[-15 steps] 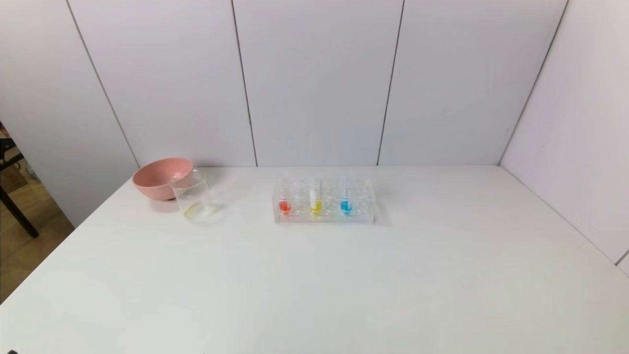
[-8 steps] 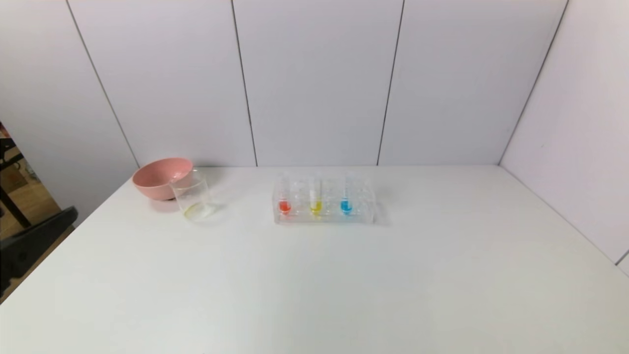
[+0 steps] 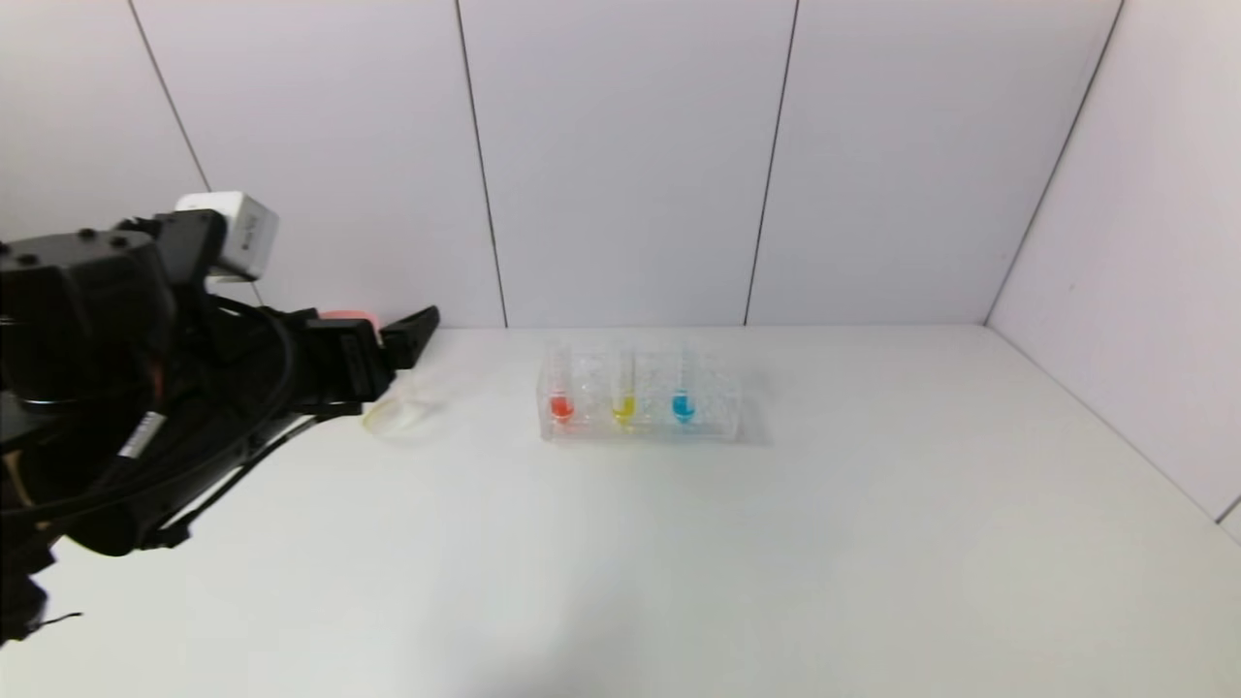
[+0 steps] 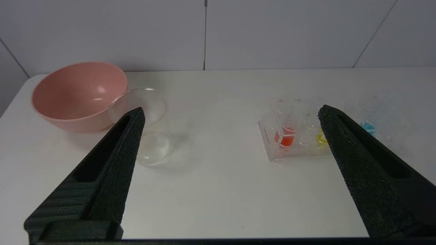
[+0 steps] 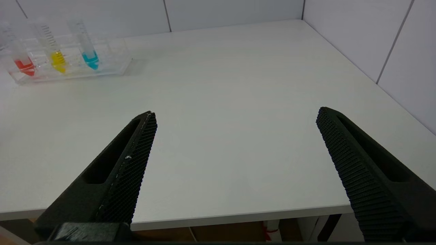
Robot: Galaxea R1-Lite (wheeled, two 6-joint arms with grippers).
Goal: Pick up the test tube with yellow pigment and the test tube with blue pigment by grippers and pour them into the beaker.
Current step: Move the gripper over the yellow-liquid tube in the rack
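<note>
The left gripper will grab the yellow test tube next by its upper end below the tube's rim [image 3: 624, 364], because the clear rack surrounds the tube's lower part. The robot can then pour the tube.
The test tube with yellow pigment [image 3: 623, 396] and the test tube with blue pigment [image 3: 683, 394] stand upright in a clear rack [image 3: 713, 419] at mid-table, right of a red-liquid tube [image 3: 560, 397]. The beaker [image 4: 147, 126] stands beside the pink bowl; in the head view the left arm hides most of it and only its base [image 3: 393, 416] shows. My left gripper [image 3: 402, 354] is open and empty, raised over the bowl and beaker, left of the rack. My right gripper [image 5: 235, 114] is open and empty, low at the table's near edge. The right wrist view also shows the yellow tube [image 5: 56, 51] and the blue tube [image 5: 87, 48].
The pink bowl [image 4: 77, 94] touches the beaker at the table's far left. White wall panels close the back and right sides. The table's left edge [image 3: 58, 572] lies under the left arm. The white tabletop [image 3: 776, 543] stretches in front of the rack.
My left arm has come up from the lower left into view and now reaches over the bowl and beaker, hiding them. The rack and tubes have not moved.
</note>
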